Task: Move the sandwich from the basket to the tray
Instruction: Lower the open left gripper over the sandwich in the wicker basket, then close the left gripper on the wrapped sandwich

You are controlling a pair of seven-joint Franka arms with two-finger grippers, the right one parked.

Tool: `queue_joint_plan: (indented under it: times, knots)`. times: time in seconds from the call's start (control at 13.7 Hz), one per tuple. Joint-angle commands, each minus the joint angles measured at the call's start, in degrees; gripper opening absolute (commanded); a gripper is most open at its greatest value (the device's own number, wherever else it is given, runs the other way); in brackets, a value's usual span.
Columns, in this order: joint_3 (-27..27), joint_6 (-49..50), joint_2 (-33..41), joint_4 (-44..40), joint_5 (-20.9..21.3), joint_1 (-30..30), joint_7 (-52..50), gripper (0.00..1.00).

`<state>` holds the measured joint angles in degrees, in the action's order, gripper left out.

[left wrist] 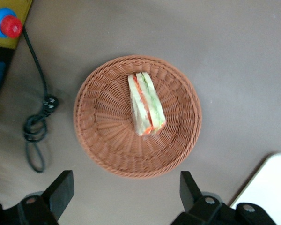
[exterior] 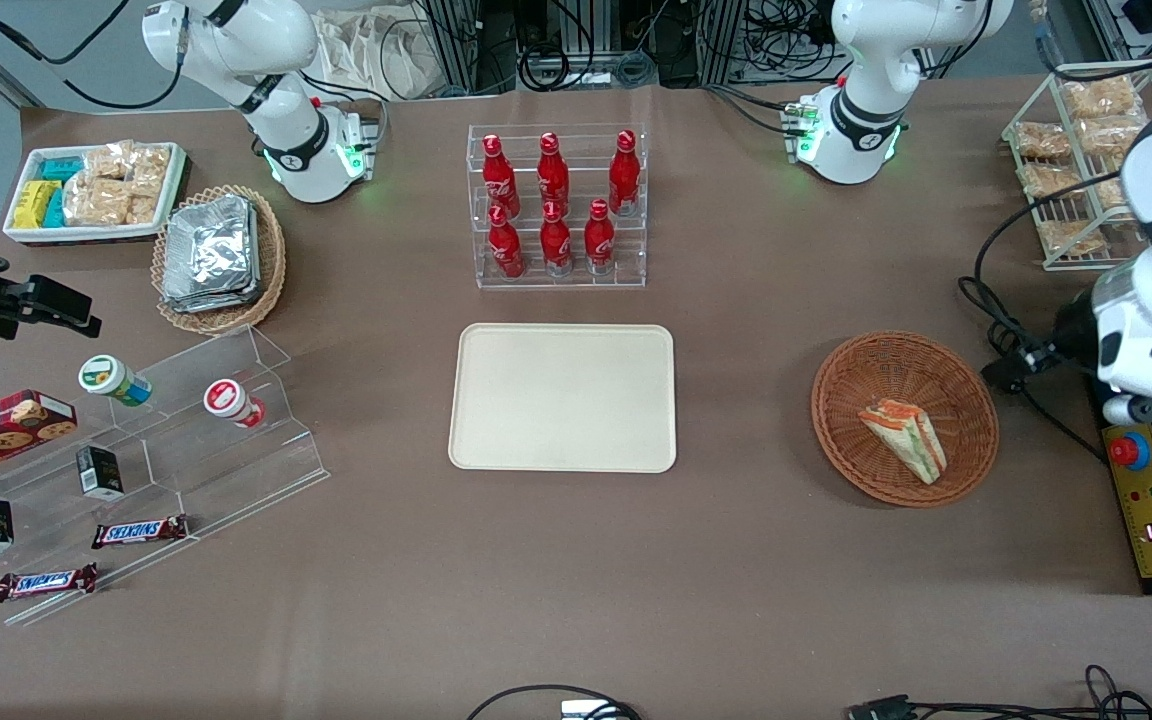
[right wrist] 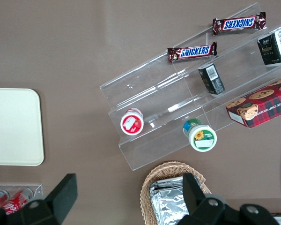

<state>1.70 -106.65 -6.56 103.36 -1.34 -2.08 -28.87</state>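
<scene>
The sandwich is in clear wrap and needs to go down on the cream tray (exterior: 563, 397). My left gripper will next grab the sandwich by its orange-tipped end (exterior: 883, 415) for that.
The sandwich (exterior: 904, 438), a pale wedge with orange and green layers, lies in the round orange-brown wicker basket (exterior: 836, 400) toward the working arm's end of the table. Both show in the left wrist view: the sandwich (left wrist: 146, 104) near the middle of the basket (left wrist: 86, 117). The cream tray (exterior: 563, 397) lies flat mid-table, nothing on it; one corner of the tray (left wrist: 271, 187) shows in the wrist view. My left gripper (left wrist: 125, 192) is open and holds nothing. It hangs high above the bare table beside the basket, with its hand (exterior: 1151, 350) at the table's end.
A clear rack of red bottles (exterior: 558, 205) stands farther from the front camera than the tray. A yellow control box with a red button (exterior: 1131, 452) and a black cable (left wrist: 35, 131) lie beside the basket. A wire rack of snack packs (exterior: 1076, 150) stands near the arm's base.
</scene>
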Motion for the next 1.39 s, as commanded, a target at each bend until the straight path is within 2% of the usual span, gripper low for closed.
queue_joint_plan:
  times: [0.0,0.15,0.51,1.24,1.31]
  knots:
    - [0.41,-11.16,1.03,8.76,-0.68,-0.03,-7.85,1.00]
    - [0.84,-16.81,-1.07,10.80,-0.59,0.85,-12.33,1.00]
    - [0.94,-21.58,-10.39,10.72,-0.06,2.08,-19.82,1.00]
    - [0.85,-26.85,-16.37,10.72,-0.06,1.38,-21.14,1.00]
    - [0.76,-26.94,-16.73,10.72,-0.06,1.38,-20.97,0.97]
